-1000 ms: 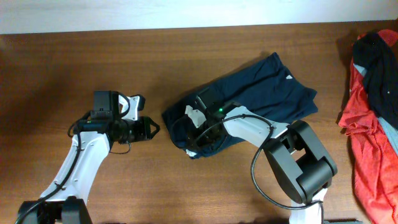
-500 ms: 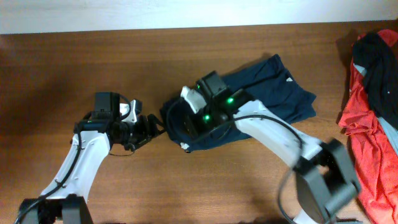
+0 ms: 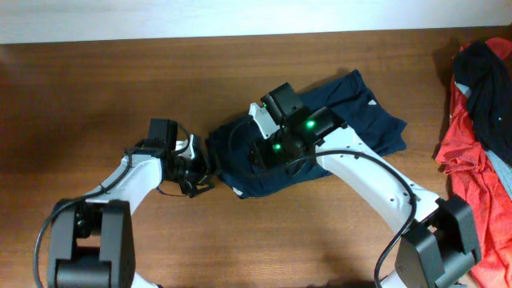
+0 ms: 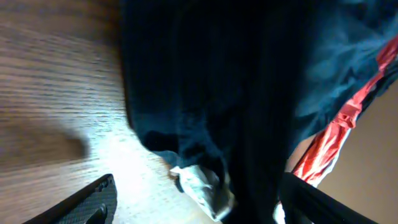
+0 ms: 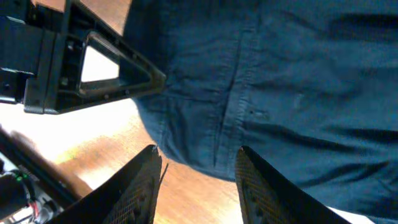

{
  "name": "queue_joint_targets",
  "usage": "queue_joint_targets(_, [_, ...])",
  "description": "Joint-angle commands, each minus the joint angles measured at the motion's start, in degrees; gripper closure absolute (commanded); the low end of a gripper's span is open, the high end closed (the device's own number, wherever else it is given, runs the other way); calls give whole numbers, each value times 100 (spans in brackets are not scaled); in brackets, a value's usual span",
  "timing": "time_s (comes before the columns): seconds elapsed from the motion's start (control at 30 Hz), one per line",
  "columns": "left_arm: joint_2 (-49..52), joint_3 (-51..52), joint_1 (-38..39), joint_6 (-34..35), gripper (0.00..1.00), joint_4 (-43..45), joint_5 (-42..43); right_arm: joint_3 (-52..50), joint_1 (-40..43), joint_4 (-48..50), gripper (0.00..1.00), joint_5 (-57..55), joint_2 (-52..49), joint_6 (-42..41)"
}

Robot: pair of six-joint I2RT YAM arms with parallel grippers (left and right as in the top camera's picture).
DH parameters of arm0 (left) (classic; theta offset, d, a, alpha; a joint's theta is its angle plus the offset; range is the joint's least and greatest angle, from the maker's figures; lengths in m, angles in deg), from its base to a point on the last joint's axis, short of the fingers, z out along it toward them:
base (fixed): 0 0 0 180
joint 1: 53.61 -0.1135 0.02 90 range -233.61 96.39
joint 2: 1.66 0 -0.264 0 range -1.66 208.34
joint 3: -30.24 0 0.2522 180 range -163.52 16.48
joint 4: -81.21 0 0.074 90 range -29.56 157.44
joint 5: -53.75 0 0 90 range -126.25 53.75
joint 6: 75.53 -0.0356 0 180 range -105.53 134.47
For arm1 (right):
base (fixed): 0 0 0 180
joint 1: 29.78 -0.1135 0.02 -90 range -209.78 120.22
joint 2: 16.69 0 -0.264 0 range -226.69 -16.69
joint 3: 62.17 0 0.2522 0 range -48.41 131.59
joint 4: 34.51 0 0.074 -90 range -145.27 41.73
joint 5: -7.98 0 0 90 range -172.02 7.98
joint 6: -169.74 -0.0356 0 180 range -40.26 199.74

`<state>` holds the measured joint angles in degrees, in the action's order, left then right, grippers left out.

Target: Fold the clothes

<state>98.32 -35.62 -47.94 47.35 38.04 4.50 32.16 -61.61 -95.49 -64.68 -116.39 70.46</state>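
I need to pinch the shorts next by the seam, well in from their edge, with my right gripper to fold them, leaving the hem to my left gripper.
The clothes, a dark navy pair of shorts [image 3: 344, 132], lie crumpled at the table's middle. My left gripper [image 3: 202, 170] sits at their left edge, low over the wood. In the left wrist view that gripper [image 4: 199, 208] is open wide, with the shorts' [image 4: 236, 93] hem and a white label [image 4: 202, 186] hanging between its fingers. My right gripper [image 3: 258, 154] hovers over the left part of the shorts. The right wrist view shows it [image 5: 198, 155] open, its fingertips straddling the rounded edge of the shorts [image 5: 280, 81], and the wood below.
A heap of red, black and grey garments [image 3: 480, 136] lies at the table's right edge and shows as a red strip [image 4: 329, 137] in the left wrist view. Bare wooden table [image 3: 96, 88] stretches left and behind. The left gripper's black finger [image 5: 106, 68] is close to the right gripper.
My left gripper has moved right to the shorts' left edge and opened wide. The right arm has lifted up from the shorts and its jaws have opened wider.
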Motion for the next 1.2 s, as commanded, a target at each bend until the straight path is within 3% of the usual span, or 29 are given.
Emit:
queue_joint_targets(0.0, [249,-4,-2,157,14,101,37,11,79,-42,57,-153,-42,-63])
queue_joint_targets(0.53, [1412,-7,417,529,13,1565,197,-2,68,-192,58,-153,-111,-66])
queue_joint_targets(0.67, [1405,-7,509,511,29,1613,476,-2,74,-236,58,-153,-111,-66])
queue_joint_targets(0.9, [1399,-7,328,476,34,1589,494,-13,81,-302,58,-396,-238,-205])
queue_joint_targets(1.07, [1399,-9,79,208,65,1587,496,-22,83,-273,76,-881,-627,-627])
queue_joint_targets(1.17, [1399,-7,-105,146,68,1582,592,-22,76,-245,81,-885,-1021,-667])
